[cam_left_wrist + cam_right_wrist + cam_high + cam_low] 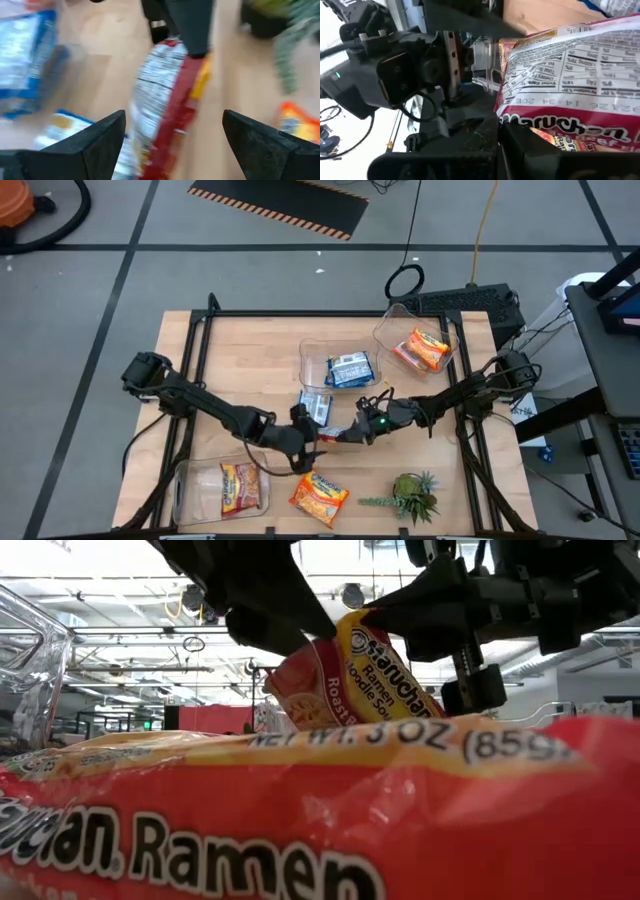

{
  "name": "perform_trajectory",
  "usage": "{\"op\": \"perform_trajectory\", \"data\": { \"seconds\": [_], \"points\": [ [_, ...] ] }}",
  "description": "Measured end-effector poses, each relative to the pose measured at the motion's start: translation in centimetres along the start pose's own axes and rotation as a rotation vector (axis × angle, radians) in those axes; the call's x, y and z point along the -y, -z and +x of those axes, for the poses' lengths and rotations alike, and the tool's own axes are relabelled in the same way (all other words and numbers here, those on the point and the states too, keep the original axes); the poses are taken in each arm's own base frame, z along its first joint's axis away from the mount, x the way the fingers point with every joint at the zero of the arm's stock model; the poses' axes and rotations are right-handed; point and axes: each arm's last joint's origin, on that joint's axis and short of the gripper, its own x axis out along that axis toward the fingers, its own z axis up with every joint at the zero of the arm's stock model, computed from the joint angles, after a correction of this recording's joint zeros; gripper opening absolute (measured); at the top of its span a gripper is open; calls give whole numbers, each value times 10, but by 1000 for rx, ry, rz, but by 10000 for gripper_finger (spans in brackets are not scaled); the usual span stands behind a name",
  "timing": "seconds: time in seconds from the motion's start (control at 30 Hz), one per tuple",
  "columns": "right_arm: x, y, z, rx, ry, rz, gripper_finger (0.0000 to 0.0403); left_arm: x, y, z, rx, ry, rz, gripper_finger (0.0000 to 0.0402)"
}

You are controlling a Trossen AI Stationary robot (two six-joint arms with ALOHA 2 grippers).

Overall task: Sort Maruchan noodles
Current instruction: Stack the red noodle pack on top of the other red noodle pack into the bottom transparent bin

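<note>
I will sort the dark red Maruchan packet into its bin (220,488), so next I will grab the packet with my left gripper by its loose end (326,434).
A dark red Maruchan packet (336,431) hangs in the air over the middle of the table between both grippers, and shows too in the low view (345,675). My right gripper (354,430) is shut on it. My left gripper (174,120) is open, one finger on either side of the packet (162,105); whether it touches cannot be told. One blue packet lies flat on the table just beyond. An orange packet (320,497) lies near the front edge. One packet lies in each clear bin: blue (350,368), orange (422,348), red-orange (240,488). My right gripper pinches the red packet between its two fingers (192,30) at one short end (172,50), coming level from the table's right. The printed back faces its wrist camera (570,75). The packet is lifted clear of the table and hangs tilted.
Clear bins stand at the far middle (312,352), far right (392,320) and near left (190,500). A small green spiky plant (410,495) stands near the front right. The front orange packet fills the bottom of the low view (300,810).
</note>
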Motion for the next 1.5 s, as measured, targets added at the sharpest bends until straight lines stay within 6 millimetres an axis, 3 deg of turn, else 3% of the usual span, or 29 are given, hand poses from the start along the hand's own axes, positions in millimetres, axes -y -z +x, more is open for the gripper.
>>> {"op": "perform_trajectory", "data": {
  "seconds": [0.27,0.63,1.2,1.5],
  "points": [
    [-2,-10,-1,-6,-8,8,0,-12,-9,3,-8,-33,35,337],
    [-2,-15,-2,10,-7,12,0,-26,2,36,-79,58,32,332],
    [0,-16,-2,29,13,27,10,-35,-1,40,-68,56,-48,159],
    [-6,-16,-3,49,-14,26,65,-29,-1,37,-55,71,-57,151]
  ]
}}
